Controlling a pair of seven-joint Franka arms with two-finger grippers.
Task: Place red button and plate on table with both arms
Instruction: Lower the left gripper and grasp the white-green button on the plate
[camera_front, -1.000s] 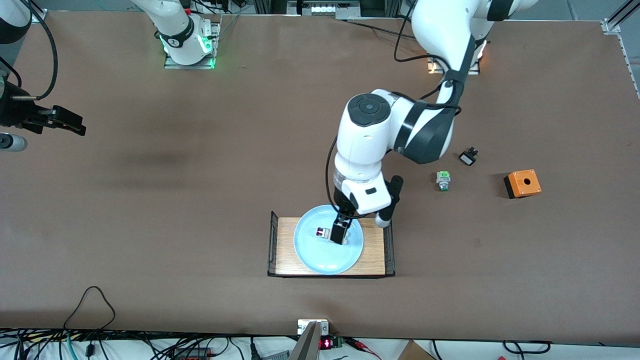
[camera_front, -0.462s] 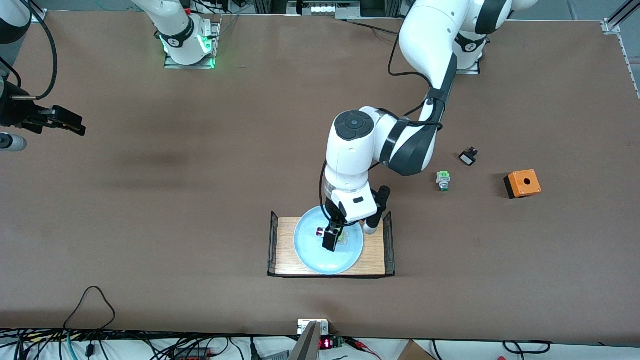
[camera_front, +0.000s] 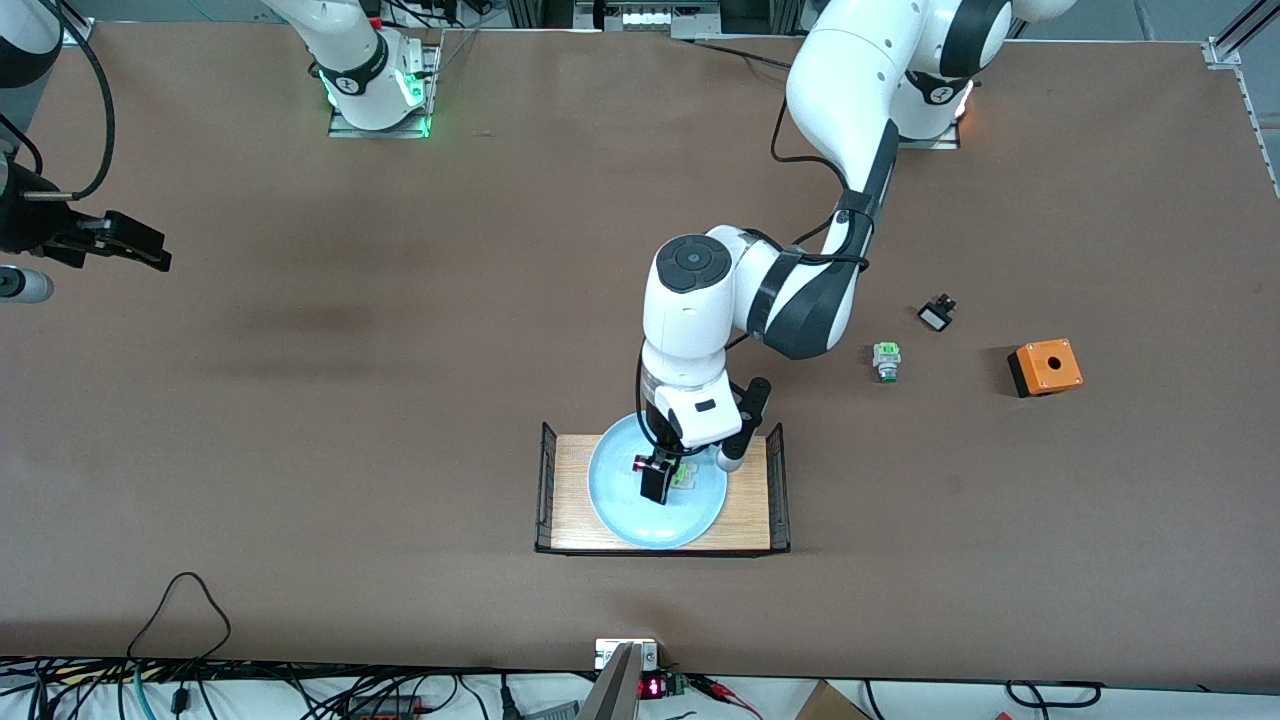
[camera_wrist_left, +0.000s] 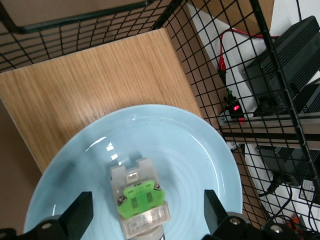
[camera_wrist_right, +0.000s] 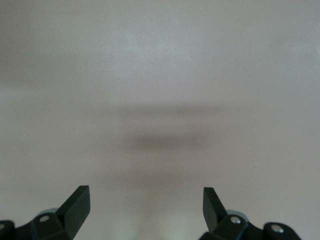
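The fingers of my left gripper are beside the red button's pale body (camera_front: 683, 475) in the plate. It is time for them to close on the button's body.
The light-blue plate (camera_front: 655, 522) (camera_wrist_left: 195, 145) rests on a small wooden tray (camera_front: 570, 495) (camera_wrist_left: 95, 80) near the table's middle. The red button (camera_front: 640, 464) lies on its side in the plate. The left wrist view shows its white and light-green body (camera_wrist_left: 139, 200), with the red cap hidden. My left gripper (camera_front: 660, 480) (camera_wrist_left: 147, 206) is low over the plate, open, one finger on each side of the button, clear of it. My right gripper (camera_front: 140, 248) (camera_wrist_right: 145, 200) waits open and empty above the bare table (camera_front: 350, 400) at the right arm's end.
A green-capped switch (camera_front: 886, 360), a small black-and-white part (camera_front: 936, 314) and an orange box (camera_front: 1045, 366) lie toward the left arm's end. Black wire ends (camera_front: 546, 485) (camera_wrist_left: 210, 75) close the tray's two short sides. Cables run along the table's front edge.
The left arm has shifted toward the right arm's end and come down, so its gripper now straddles the button instead of standing beside it. The right arm has not moved.
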